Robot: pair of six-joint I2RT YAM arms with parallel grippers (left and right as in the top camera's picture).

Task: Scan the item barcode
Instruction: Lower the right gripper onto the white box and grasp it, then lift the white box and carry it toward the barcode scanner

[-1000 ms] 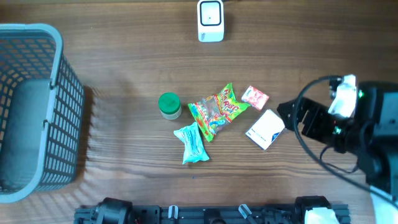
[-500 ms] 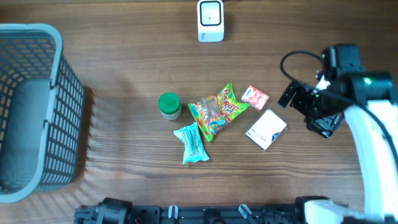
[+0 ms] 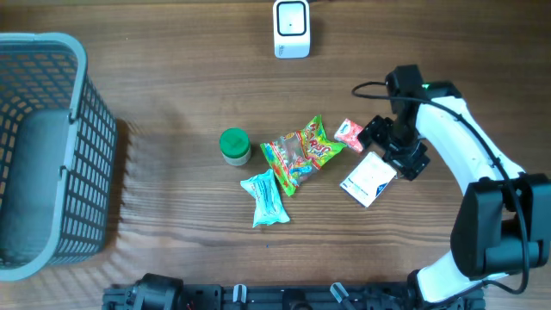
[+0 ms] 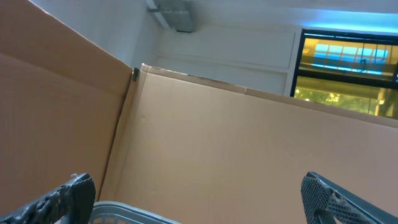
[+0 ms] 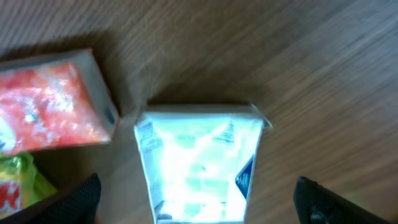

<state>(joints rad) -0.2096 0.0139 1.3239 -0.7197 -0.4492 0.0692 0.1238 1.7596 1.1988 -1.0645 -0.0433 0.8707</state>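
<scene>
My right gripper grabs the white box (image 3: pixel 368 179) across its opposite sides next, so an end of the box stays uncovered to face the scanner.
A white box (image 3: pixel 368 179) with a blue corner mark lies flat on the wooden table, right of centre. My right gripper (image 3: pixel 392 151) hovers just beyond its upper right edge, open. In the right wrist view the box (image 5: pixel 199 165) lies between and ahead of the two spread fingertips (image 5: pixel 81 199), untouched, and its face is washed out by glare. No barcode can be made out. The white scanner (image 3: pixel 292 28) stands at the table's far edge. My left gripper (image 4: pixel 199 208) is open and holds nothing, facing a cardboard wall above the basket rim (image 4: pixel 124 213).
A pink packet (image 3: pixel 353 134) lies just left of the right gripper, also in the wrist view (image 5: pixel 53 102). A colourful candy bag (image 3: pixel 297 153), a green-lidded jar (image 3: pixel 234 146) and a teal packet (image 3: pixel 265 198) sit mid-table. A grey mesh basket (image 3: pixel 82 155) stands at the left.
The right arm has swung in from the table's right edge towards the centre and now hangs by the white box. The items have not moved.
</scene>
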